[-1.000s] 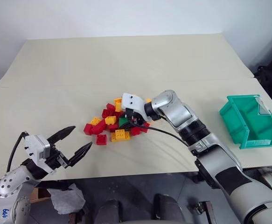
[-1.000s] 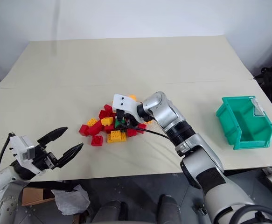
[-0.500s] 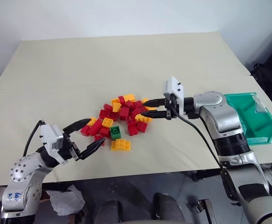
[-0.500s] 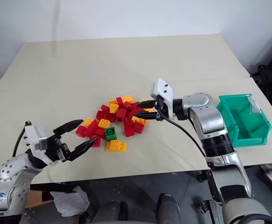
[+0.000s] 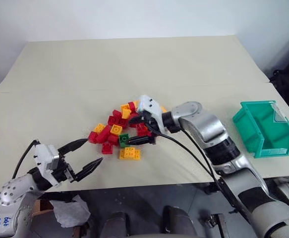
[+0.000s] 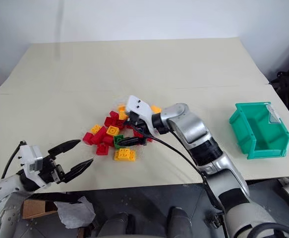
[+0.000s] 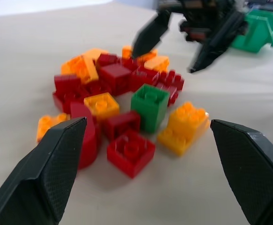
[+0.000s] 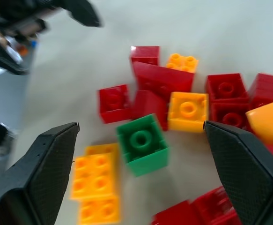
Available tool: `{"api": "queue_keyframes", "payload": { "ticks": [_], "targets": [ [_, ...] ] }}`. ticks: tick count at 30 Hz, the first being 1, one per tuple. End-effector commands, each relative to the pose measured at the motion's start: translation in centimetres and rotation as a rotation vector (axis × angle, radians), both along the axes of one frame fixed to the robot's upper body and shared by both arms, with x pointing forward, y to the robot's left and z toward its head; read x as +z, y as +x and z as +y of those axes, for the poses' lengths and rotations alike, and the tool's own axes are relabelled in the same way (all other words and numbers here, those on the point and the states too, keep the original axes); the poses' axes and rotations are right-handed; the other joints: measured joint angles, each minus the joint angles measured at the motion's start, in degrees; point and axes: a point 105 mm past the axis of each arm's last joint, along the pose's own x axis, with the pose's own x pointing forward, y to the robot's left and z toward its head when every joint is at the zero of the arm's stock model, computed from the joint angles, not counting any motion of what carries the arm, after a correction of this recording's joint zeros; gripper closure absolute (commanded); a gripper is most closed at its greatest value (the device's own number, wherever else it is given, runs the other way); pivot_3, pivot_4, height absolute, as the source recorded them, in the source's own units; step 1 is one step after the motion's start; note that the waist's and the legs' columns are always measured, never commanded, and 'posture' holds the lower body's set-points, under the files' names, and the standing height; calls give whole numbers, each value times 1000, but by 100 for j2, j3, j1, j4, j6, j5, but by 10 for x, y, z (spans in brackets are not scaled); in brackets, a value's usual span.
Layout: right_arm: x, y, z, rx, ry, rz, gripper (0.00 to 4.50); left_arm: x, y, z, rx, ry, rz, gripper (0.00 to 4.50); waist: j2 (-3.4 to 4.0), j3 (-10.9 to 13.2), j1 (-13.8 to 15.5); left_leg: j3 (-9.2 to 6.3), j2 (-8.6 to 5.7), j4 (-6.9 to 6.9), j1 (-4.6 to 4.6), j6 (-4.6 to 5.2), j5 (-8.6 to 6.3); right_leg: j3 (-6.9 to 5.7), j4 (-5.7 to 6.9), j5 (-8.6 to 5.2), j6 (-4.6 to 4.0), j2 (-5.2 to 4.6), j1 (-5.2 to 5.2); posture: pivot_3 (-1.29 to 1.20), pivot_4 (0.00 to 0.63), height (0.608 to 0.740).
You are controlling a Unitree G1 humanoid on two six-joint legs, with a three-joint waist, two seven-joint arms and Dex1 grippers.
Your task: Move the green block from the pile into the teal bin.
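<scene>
My right gripper's fingers stop above the green block (image 5: 124, 140), so it is too early to close, which would miss. Next, it lowers first, then closes on the block.
The green block (image 5: 124, 140) stands on the table at the near edge of the pile (image 5: 120, 124) of red and yellow-orange bricks, beside a yellow-orange brick (image 5: 129, 153). My right gripper (image 5: 133, 130) reaches over the pile from the right, open wide and holding nothing. In the right wrist view the green block (image 8: 142, 144) lies ahead of the gap between the fingers (image 8: 38, 183). My left gripper (image 5: 93, 150) hovers open near the table's front edge, short of the pile and facing the green block (image 7: 149, 107). The teal bin (image 5: 246, 130) sits at the far right.
A black cable (image 5: 194, 153) trails from my right wrist across the table. A seam (image 5: 60, 91) runs across the beige table top behind the pile. The table's front edge (image 5: 149, 186) lies just behind my left gripper. Dark equipment (image 5: 288, 84) stands beyond the right edge.
My right gripper drew back to the right of the pile, baring the green block, then came back over it with wider jaws. My left gripper came up to the pile and backed off.
</scene>
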Motion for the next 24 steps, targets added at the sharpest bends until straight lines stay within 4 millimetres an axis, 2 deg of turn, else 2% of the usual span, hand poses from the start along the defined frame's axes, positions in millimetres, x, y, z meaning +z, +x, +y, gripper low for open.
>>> {"api": "queue_keyframes", "payload": {
  "ticks": [1,7,13,16,22,24],
  "targets": [
    [3,2,7,44,-15,-36,9,6,-6,4,21,24,-36,0,0,0,1,0,1,0,0,-1,-1,0,0,0,0,2,0,0,150,740],
    [-11,6,15,89,-90,-27,9,6,-10,0,44,11,-48,0,0,0,-11,1,5,0,0,-3,-1,0,0,0,-2,5,-1,0,150,740],
    [-16,8,19,105,-109,-23,9,8,-11,-1,54,7,-56,0,0,0,-12,1,6,1,0,-4,-2,0,0,0,-3,5,-1,0,150,740],
    [-16,8,22,118,-107,-18,602,8,-12,-1,54,8,-57,0,0,0,-13,1,7,0,0,-5,-2,0,1,-1,-4,7,-2,0,150,740],
    [-16,6,24,132,-92,-18,2622,10,-11,-2,42,10,-63,0,0,0,-13,1,7,0,0,-5,-3,0,1,-1,-5,7,-2,0,150,740],
    [-13,6,23,130,-75,-23,2995,11,-11,-6,25,10,-67,0,0,0,-12,1,7,0,0,-6,-3,0,1,-1,-5,7,-2,0,150,740]
  ]
}}
